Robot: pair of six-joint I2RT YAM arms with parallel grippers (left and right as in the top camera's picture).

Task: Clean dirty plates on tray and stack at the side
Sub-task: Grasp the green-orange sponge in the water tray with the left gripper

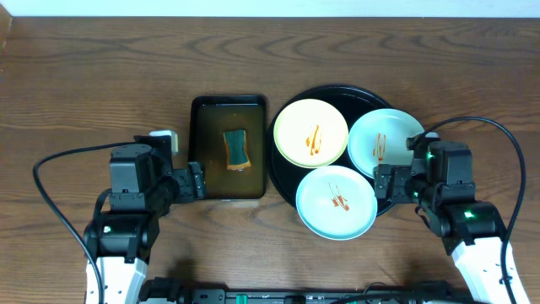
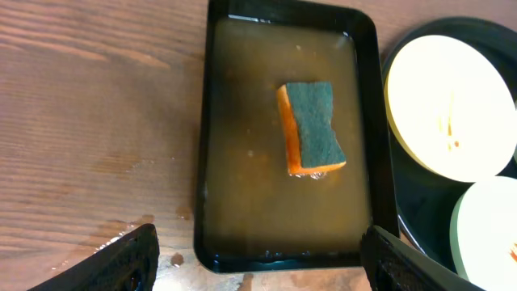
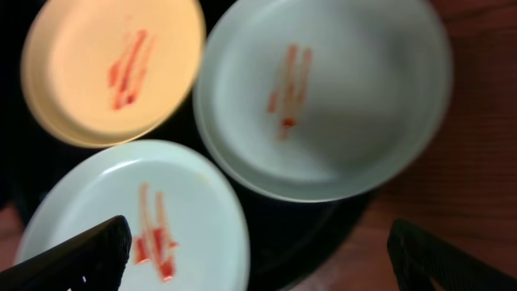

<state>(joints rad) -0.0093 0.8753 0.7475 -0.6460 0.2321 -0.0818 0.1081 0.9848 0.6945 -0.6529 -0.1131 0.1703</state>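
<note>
The sponge's orange bottom will stay free to clean plates, because my left gripper will next pinch the sponge across its narrow width (image 1: 237, 149) (image 2: 313, 127) from the green top.
The round black tray (image 1: 361, 95) holds three sauce-streaked plates: a pale yellow plate (image 1: 300, 127) at the left, a mint-white plate (image 1: 396, 135) at the right and a second mint-white plate (image 1: 325, 211) at the front. All three show in the right wrist view: yellow (image 3: 81, 81), right one (image 3: 355, 105), front one (image 3: 97, 210). My right gripper (image 1: 390, 181) is open and empty over the tray's right front rim (image 3: 323, 234). My left gripper (image 1: 196, 180) is open and empty at the pan's front left corner; its fingers frame the left wrist view (image 2: 258, 263).
A rectangular black pan (image 1: 199, 110) of brownish water left of the tray holds an orange sponge with a green top (image 1: 237, 149), also in the left wrist view (image 2: 313, 125). Water drops lie on the wood by the pan's front (image 2: 176, 259).
</note>
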